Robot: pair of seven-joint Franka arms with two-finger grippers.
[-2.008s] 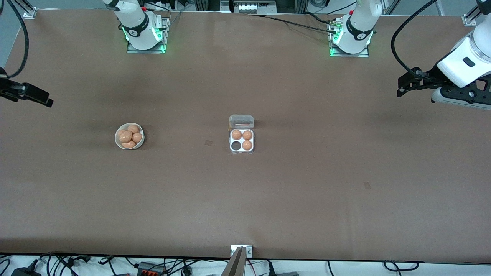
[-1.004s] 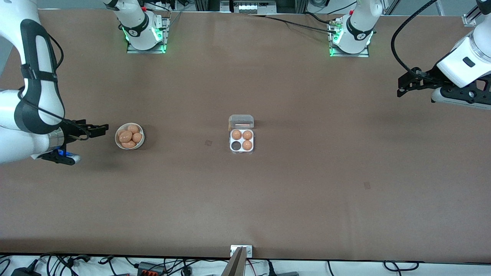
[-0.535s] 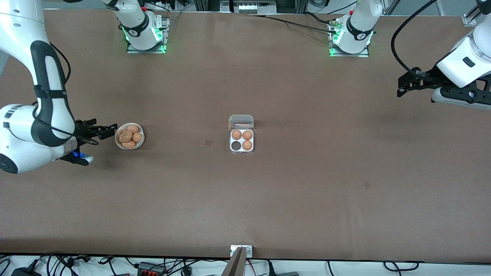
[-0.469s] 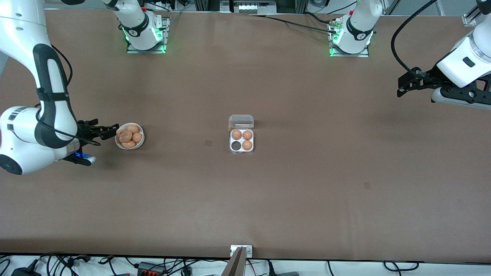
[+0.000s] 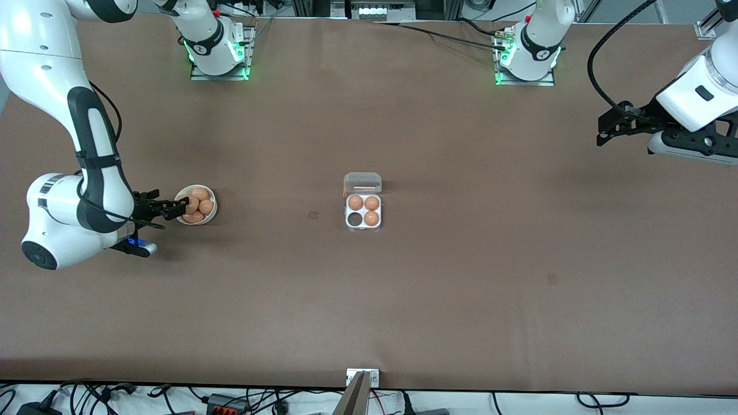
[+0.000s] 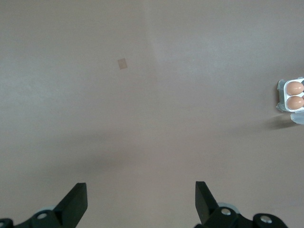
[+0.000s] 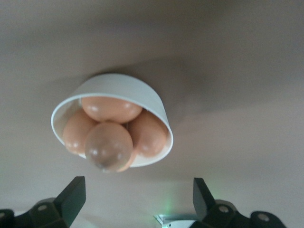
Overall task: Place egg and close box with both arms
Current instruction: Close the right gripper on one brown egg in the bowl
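The fingers of my right gripper are still short of the nearest egg, so it is too early to close. The gripper should move down about 2 cm toward that egg first, then close on it.
The box stands mid-table, a white four-cell tray with its clear lid open. Three cells hold eggs and one cell is empty. A round white bowl toward the right arm's end holds several orange-brown eggs. My right gripper is open and empty at the bowl's rim; the bowl and its eggs take up part of the right wrist view. My left gripper is open and empty, waiting above the left arm's end of the table. The box's edge shows in the left wrist view.
The two arm bases stand along the table's edge farthest from the front camera. A small metal bracket sits at the nearest edge. Bare brown tabletop surrounds the box and bowl.
My right arm has swung in from the table's end and brought its open gripper up to the bowl's rim. The left arm, box and bowl have not moved.
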